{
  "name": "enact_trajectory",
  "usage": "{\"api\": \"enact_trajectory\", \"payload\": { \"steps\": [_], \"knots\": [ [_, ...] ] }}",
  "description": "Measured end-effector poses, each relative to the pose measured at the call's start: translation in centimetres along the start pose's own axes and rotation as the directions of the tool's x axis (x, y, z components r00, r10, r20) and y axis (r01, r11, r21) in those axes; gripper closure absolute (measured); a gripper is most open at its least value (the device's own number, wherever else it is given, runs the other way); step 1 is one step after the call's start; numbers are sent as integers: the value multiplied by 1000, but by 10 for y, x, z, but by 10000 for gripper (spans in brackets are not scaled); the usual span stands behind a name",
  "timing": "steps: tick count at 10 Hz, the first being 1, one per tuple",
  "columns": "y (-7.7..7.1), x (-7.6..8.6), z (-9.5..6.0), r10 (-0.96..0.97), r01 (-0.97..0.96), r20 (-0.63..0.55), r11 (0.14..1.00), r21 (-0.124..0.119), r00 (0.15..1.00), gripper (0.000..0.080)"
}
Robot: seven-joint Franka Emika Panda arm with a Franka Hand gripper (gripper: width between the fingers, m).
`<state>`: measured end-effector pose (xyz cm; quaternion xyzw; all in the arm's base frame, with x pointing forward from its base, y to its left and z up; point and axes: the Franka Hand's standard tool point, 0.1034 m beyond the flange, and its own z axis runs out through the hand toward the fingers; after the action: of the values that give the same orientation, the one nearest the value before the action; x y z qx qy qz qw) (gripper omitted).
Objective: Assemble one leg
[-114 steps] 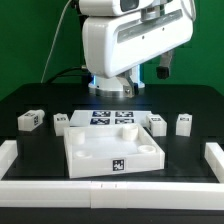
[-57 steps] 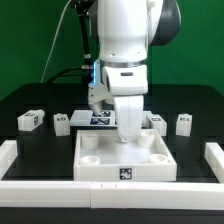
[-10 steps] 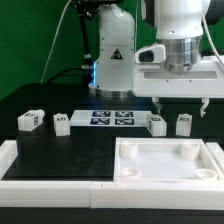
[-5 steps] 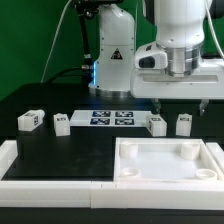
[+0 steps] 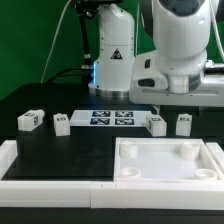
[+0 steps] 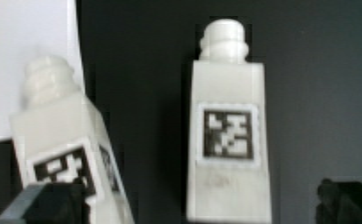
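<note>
I next grab its tagged body [image 6: 228,140], leaving the leg's narrow threaded end free for the tabletop.
Four small white legs with tags lie in a row on the black table: two at the exterior view's left [image 5: 30,120] [image 5: 62,123] and two at the right [image 5: 156,124] [image 5: 184,123]. The arm's hand [image 5: 172,78] hangs above the right pair, and its fingers are not clear in that view. In the wrist view, one leg [image 6: 228,130] lies straight between my open gripper's [image 6: 192,205] dark fingertips [image 6: 352,200], well apart from them. A second leg [image 6: 62,140] lies tilted beside it. The gripper holds nothing.
The large white square tabletop [image 5: 128,162] with corner holes lies at the front right, against the white rail [image 5: 50,178] along the table's front. The marker board [image 5: 112,118] lies flat at the middle back. The robot's base [image 5: 112,60] stands behind it.
Since the earliest frames the tabletop has moved from the centre to the front right and been let go. In the last second the hand has turned and shifted above the right pair of legs.
</note>
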<state>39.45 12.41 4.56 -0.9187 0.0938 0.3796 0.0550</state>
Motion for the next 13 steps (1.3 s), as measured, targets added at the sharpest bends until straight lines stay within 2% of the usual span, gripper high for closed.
{"api": "enact_trajectory", "payload": {
  "steps": [1, 3, 6, 9, 11, 12, 13],
  "knots": [
    [-3, 1, 1, 1, 0, 75, 1000, -6, 997, 150],
    [-15, -2, 5, 1, 0, 66, 1000, -18, 998, 150],
    [-27, -4, 22, -8, 10, 51, 999, -35, 999, 150],
    [-21, -1, 37, -19, 22, 76, 999, -39, 997, 150],
    [-17, 2, 38, -13, 16, 76, 999, -37, 997, 150],
    [-12, -4, 41, -14, 22, 163, 999, -45, 987, 150],
    [-14, 5, 42, -13, 20, 164, 999, -40, 986, 150]
  ]
}}
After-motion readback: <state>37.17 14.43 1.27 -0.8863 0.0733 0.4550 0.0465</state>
